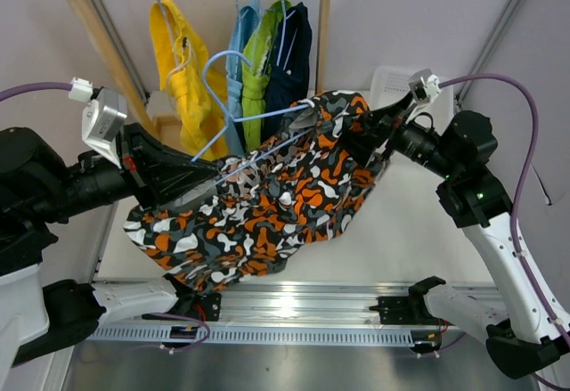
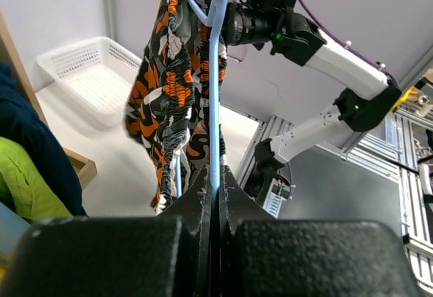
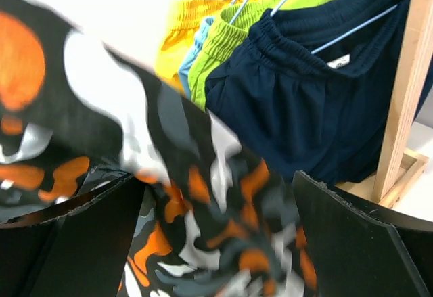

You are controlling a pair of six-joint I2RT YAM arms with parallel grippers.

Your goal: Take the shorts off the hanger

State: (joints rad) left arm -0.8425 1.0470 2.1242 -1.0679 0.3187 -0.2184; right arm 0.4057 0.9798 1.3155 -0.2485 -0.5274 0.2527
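The patterned fabric at the waistband end (image 1: pixel 351 132) (image 3: pixel 220 197) lies between my right gripper's open fingers, so closing now would catch it. It is time for my right gripper to close.
The orange-black-white patterned shorts (image 1: pixel 267 204) hang stretched between my two grippers on a light blue wire hanger (image 2: pixel 216 74). My left gripper (image 1: pixel 209 175) is shut on the hanger's wire, which runs up from between its closed fingertips (image 2: pixel 216 175). My right gripper (image 1: pixel 363 131) is at the waistband end of the shorts. Its jaws stand wide apart with patterned fabric (image 3: pixel 223 229) between them. The yellow (image 1: pixel 178 61), light blue (image 1: pixel 240 52), lime green (image 1: pixel 260 66) and dark navy (image 1: pixel 296 48) shorts hang on the rail behind.
A wooden clothes rack (image 1: pixel 325 26) stands at the back of the white table. A white mesh basket (image 1: pixel 390 84) sits behind the right arm and also shows in the left wrist view (image 2: pixel 88 74). An aluminium rail (image 1: pixel 294 315) runs along the near edge.
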